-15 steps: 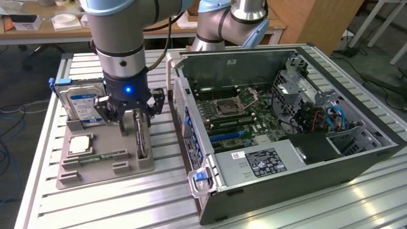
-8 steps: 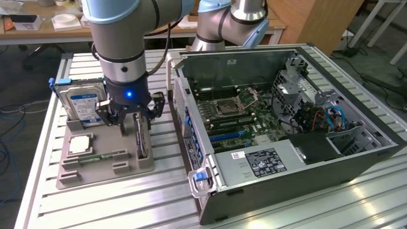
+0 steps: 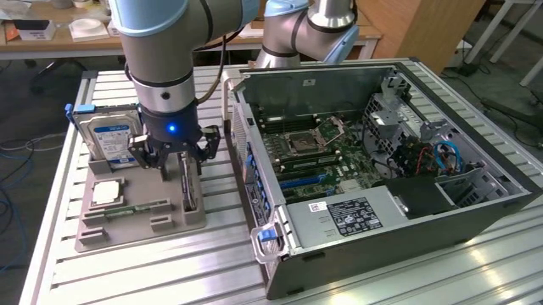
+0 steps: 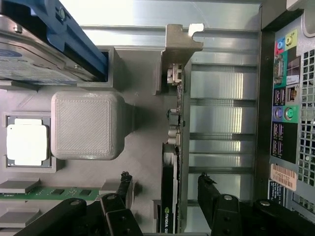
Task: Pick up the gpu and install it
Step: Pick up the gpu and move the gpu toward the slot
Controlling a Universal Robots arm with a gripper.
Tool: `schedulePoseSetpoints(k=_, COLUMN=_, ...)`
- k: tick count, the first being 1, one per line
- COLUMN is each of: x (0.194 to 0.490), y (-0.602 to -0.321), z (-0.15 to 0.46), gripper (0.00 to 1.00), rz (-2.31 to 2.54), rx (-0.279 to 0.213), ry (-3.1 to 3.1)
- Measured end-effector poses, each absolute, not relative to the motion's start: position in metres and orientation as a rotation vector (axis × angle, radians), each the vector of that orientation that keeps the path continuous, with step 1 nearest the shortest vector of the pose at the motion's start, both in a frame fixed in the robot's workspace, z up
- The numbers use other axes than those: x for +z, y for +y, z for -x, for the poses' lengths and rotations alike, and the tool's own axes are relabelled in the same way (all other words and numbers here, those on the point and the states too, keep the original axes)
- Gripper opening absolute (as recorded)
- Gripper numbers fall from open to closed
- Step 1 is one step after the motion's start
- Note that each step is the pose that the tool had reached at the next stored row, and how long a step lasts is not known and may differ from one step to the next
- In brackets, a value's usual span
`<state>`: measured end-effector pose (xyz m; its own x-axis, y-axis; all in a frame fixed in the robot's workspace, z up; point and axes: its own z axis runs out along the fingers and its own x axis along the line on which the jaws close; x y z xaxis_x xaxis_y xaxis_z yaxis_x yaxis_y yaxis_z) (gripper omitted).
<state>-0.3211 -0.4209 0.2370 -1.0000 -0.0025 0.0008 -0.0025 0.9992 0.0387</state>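
Note:
My gripper should next grab the GPU by its exposed upper edge (image 3: 184,159), across both flat sides of the GPU, because the grey tray's slot (image 3: 190,206) surrounds the GPU's lower edge.
The gpu (image 3: 188,188) stands on its long edge in a slot of the grey holder tray (image 3: 140,222), to the exterior view's left of the open computer case (image 3: 382,159). In the wrist view I look down on the gpu's (image 4: 173,147) thin black edge, with the silver end bracket (image 4: 183,42) showing. My gripper (image 3: 180,162) hangs just above the card. It is open, with one black finger on each side of the card (image 4: 165,186) and neither finger touching it.
The tray also holds an upright silver hard drive (image 3: 106,136) with a blue label, a square processor chip (image 3: 106,190) and a narrow green memory stick (image 3: 127,208). A grey block (image 4: 87,125) rises beside the card. The motherboard (image 3: 309,159) lies exposed inside the case.

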Motion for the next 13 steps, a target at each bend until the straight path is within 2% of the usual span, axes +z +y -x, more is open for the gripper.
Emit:
schedulePoseSetpoints(k=9, x=0.2370, y=-0.4208, z=0.3210, gripper=0.64, rz=-0.004, rx=-0.061, ry=-3.140)
schedulePoseSetpoints(k=11, x=0.2370, y=-0.4209, z=0.3210, gripper=0.51, rz=-0.004, rx=-0.061, ry=-3.140)
schedulePoseSetpoints(k=12, x=0.2370, y=-0.4208, z=0.3210, gripper=0.51, rz=-0.004, rx=-0.061, ry=-3.140)
schedulePoseSetpoints(k=13, x=0.2370, y=-0.4208, z=0.3210, gripper=0.44, rz=-0.004, rx=-0.061, ry=-3.140)
